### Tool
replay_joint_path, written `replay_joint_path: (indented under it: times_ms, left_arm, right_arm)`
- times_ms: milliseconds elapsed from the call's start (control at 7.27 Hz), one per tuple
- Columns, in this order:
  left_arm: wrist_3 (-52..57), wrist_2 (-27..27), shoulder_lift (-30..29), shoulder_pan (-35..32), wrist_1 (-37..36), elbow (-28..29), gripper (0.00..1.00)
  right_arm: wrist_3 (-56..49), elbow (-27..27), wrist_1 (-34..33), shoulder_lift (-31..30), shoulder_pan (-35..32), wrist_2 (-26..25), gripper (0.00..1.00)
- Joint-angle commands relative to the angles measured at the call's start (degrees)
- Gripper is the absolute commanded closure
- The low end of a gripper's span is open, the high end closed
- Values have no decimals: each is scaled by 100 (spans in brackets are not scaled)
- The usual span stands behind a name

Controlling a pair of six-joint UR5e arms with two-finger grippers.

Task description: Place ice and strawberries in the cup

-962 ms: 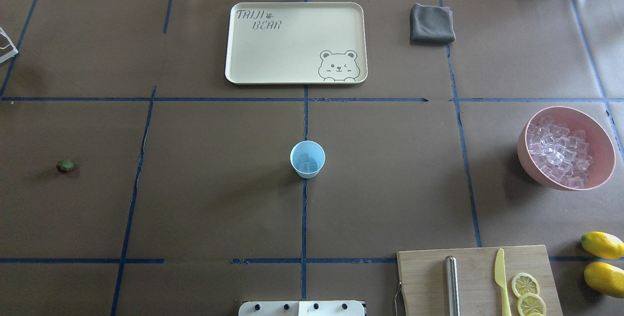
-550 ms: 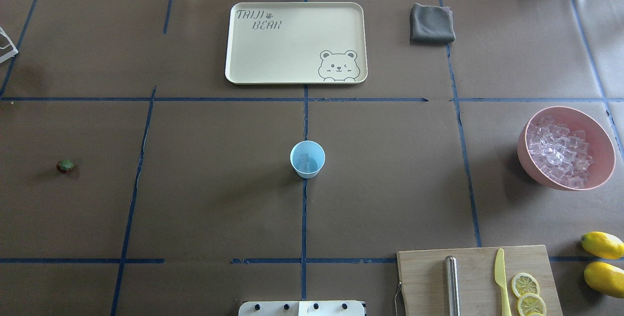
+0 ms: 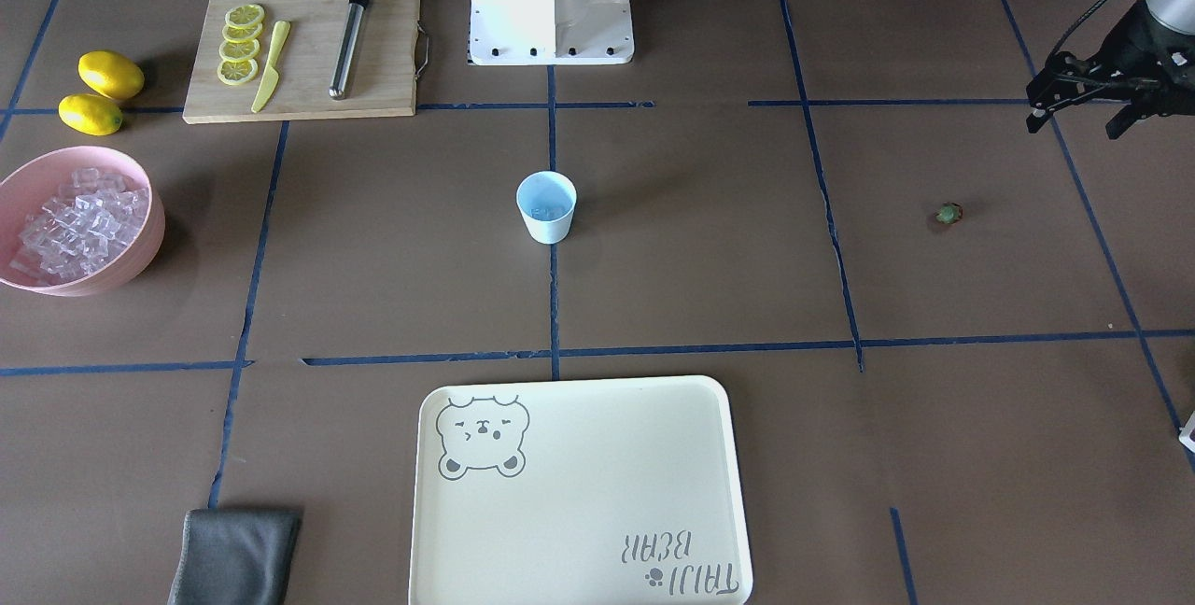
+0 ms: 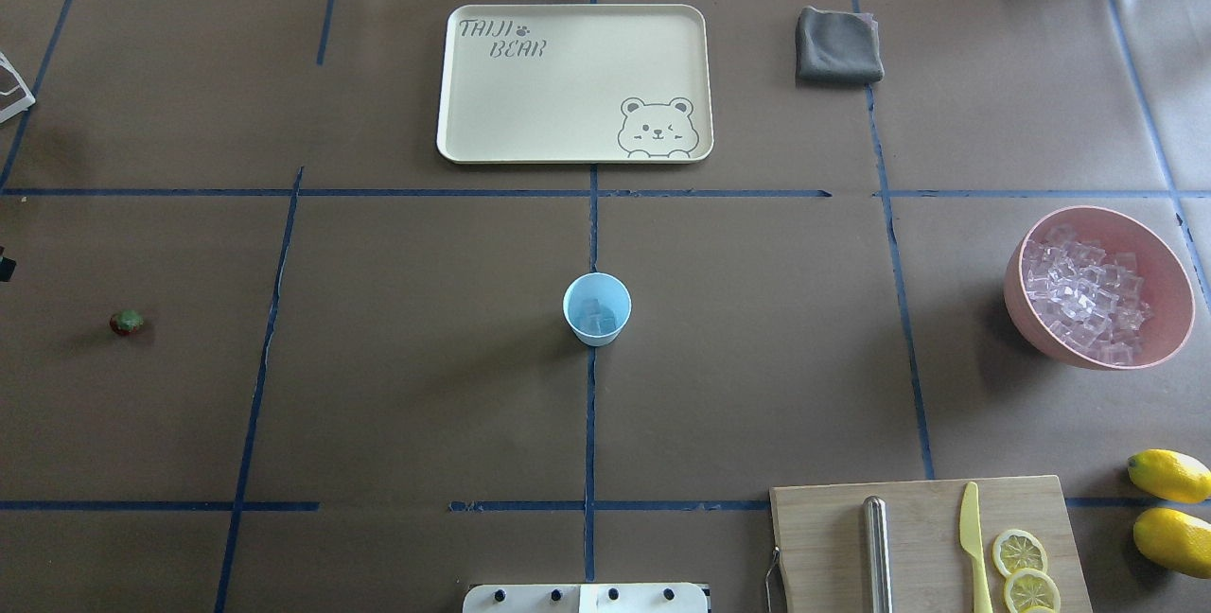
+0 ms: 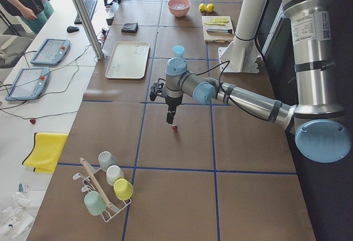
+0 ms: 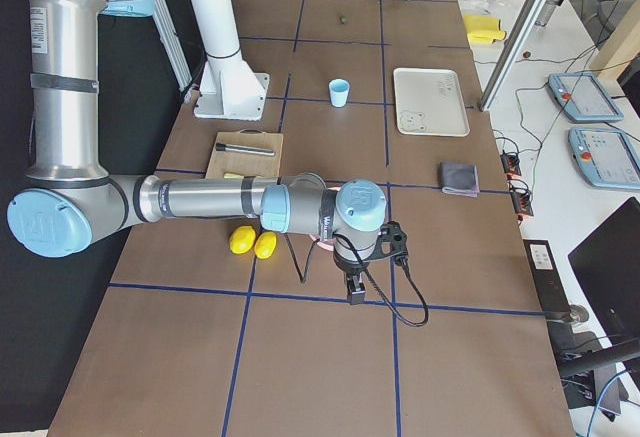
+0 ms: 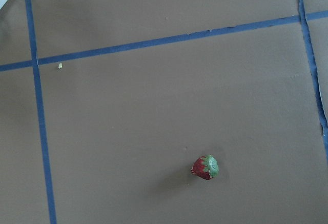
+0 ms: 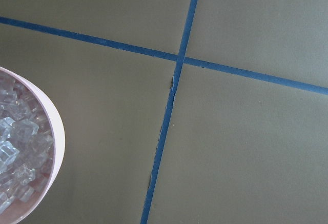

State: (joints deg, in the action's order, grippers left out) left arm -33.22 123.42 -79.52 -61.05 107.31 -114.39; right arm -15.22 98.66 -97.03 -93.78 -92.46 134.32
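I need to grab the tiny strawberry by its plump body with my left gripper next. Then I can add fruit to the iced cup.
The pale blue cup stands upright mid-table with a few cubes of ice inside. More ice fills the pink bowl at the right. One strawberry lies alone at the far left. My left gripper hovers open and empty above the table, a little to the left of the strawberry. My right gripper hangs near the pink bowl; I cannot tell whether it is open or shut.
A cream tray and a grey cloth lie at the far side. A cutting board holds a metal rod, a yellow knife and lemon slices; two lemons sit beside it. A cup rack stands beyond the strawberry.
A dark tip of the left gripper has come into the overhead view's left edge. The cup, ice and strawberry have not moved.
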Motion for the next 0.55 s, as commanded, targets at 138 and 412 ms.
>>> replay_joint_path:
  times_ms: [138,412]
  left_arm:
    - [-1194,-974,-46,1206,976,548,0]
    - [-1433,-1267,-160,1595,1588,1064,0]
  right_arm:
    - [2,-5,0,0,0,6,0]
    - [10,-5,0,9,0,6,0]
